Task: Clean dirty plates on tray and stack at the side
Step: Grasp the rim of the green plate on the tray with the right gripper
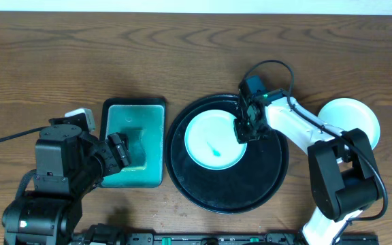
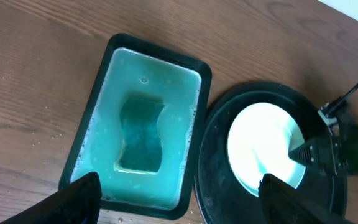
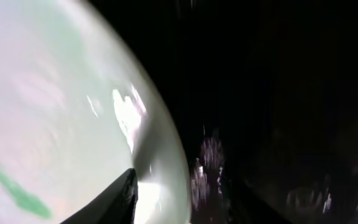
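My left gripper will next grab the dark teal sponge across its narrow middle (image 1: pixel 135 145) (image 2: pixel 141 132), so its broad end stays free to clean.
A pale mint plate (image 1: pixel 213 141) with a teal smear lies on the round black tray (image 1: pixel 267 180). My right gripper (image 1: pixel 245 129) is down at this plate's right rim. In the right wrist view the plate (image 3: pixel 48 106) fills the left. The gripper (image 3: pixel 179 199) is open, with the rim between its fingers: one finger over the plate, the other over the tray (image 3: pixel 278 93). A white plate (image 1: pixel 351 117) lies on the bare tabletop at the right. My left gripper (image 1: pixel 120 150) is open and empty above the rectangular tray. The left wrist view also shows the plate (image 2: pixel 260 146) and the round tray (image 2: pixel 219 186).
A rectangular black-rimmed tray (image 1: pixel 133 105) holds teal liquid and a dark teal sponge (image 2: pixel 140 134), left of the round tray. My left gripper (image 2: pixel 179 190) hangs over its left edge. A black cable (image 1: pixel 5 137) runs off to the left.
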Motion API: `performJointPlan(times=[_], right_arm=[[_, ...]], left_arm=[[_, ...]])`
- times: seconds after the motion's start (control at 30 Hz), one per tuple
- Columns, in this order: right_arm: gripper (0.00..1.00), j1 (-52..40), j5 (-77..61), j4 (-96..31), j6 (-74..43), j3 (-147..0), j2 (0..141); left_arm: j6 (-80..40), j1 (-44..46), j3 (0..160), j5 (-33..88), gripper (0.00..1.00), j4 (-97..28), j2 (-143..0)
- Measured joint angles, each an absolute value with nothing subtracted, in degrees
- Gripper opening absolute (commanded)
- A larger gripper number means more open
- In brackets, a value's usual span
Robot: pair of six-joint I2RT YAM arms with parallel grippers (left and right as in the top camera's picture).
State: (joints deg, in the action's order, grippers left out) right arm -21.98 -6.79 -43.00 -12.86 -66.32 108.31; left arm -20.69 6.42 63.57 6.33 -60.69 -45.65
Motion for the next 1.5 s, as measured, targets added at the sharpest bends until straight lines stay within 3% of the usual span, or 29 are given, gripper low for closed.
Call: performJointPlan(times=[0.1,0.17,0.2,0.53,0.73,1.0,1.07,1.3,1.5], right_arm=[[0.33,-21.9,-5.6,-38.0,-11.2,-66.2,108.4],[0.04,-21.9,-4.9,-36.5,-10.1,-65.8,108.4],[0.01,-21.9,-5.0,-36.4,-10.2,-65.6,108.4],[0.01,-21.5,-8.6,-45.4,-11.4,-66.1,106.2],[0.01,-21.5,-9.0,-51.5,-13.5,-66.1,95.7],[0.01,-21.5,-6.6,-49.4,-19.1,-63.9,97.2],[0.19,-21.5,-6.0,-47.4,-19.6,-62.9,99.1],[0.28,-21.5,-6.3,-46.2,-14.0,-62.3,101.3],[0.32,-21.5,-10.2,-51.8,-13.0,-62.3,94.6]], left_arm=[[-20.7,6.4,63.6,6.3,0.81,-60.7,-45.6],[-20.7,6.4,63.6,6.3,0.81,-60.7,-45.6],[-20.7,6.4,63.6,6.3,0.81,-60.7,-45.6],[-20.7,6.4,63.6,6.3,0.81,-60.7,-45.6],[-20.7,6.4,63.6,6.3,0.81,-60.2,-45.6],[-20.7,6.4,63.6,6.3,0.81,-60.4,-47.1],[-20.7,6.4,63.6,6.5,0.81,-60.7,-47.8],[-20.7,6.4,62.9,6.7,0.81,-61.9,-52.8],[-20.7,6.4,62.2,4.9,0.78,-62.0,-61.2]])
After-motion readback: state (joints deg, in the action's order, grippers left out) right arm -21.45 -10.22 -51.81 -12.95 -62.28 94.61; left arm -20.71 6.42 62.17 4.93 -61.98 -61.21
